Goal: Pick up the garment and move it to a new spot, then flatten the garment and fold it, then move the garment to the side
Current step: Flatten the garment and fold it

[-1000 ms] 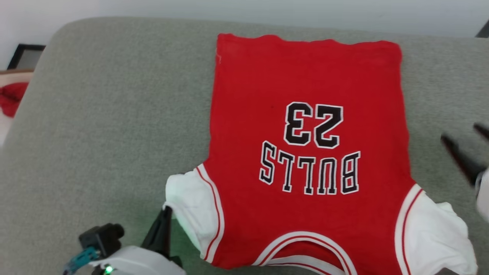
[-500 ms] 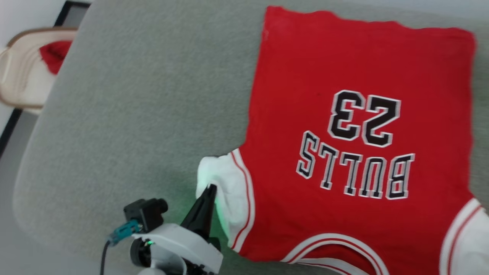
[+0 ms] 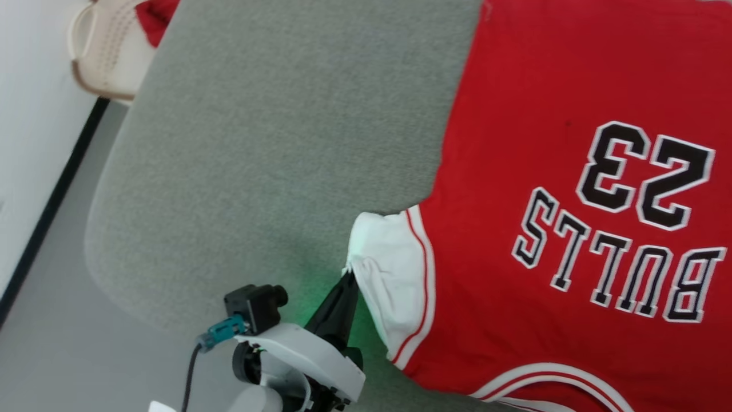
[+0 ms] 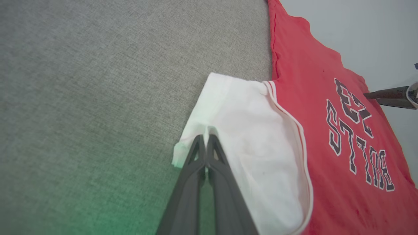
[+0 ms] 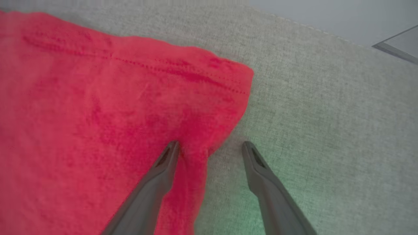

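The garment lies spread flat on the cushion, so the robot's right gripper should next pinch it by its red hem corner, where the garment's side edge (image 5: 199,172) puckers up.
The red garment (image 3: 543,114) lies spread flat on the grey cushion (image 3: 274,143), print upside down in the head view. My left gripper (image 3: 347,279) is shut on the edge of its white left sleeve (image 3: 394,274); the left wrist view shows that gripper (image 4: 206,137) pinching the sleeve (image 4: 254,137) hem. In the right wrist view my right gripper (image 5: 210,147) is open over the garment (image 5: 98,114) side edge near the hem corner, one finger on the red cloth and the other on the bare cushion (image 5: 326,130).
A beige basket (image 3: 108,51) holding a small red cloth lump (image 3: 157,14) stands beyond the cushion's top left corner. Pale floor (image 3: 86,343) and a dark baseboard run along the left. The right arm's dark fingers (image 4: 388,97) show far right in the left wrist view.
The head camera has swung left, shifting the whole picture right. My left gripper stays shut on the sleeve edge.
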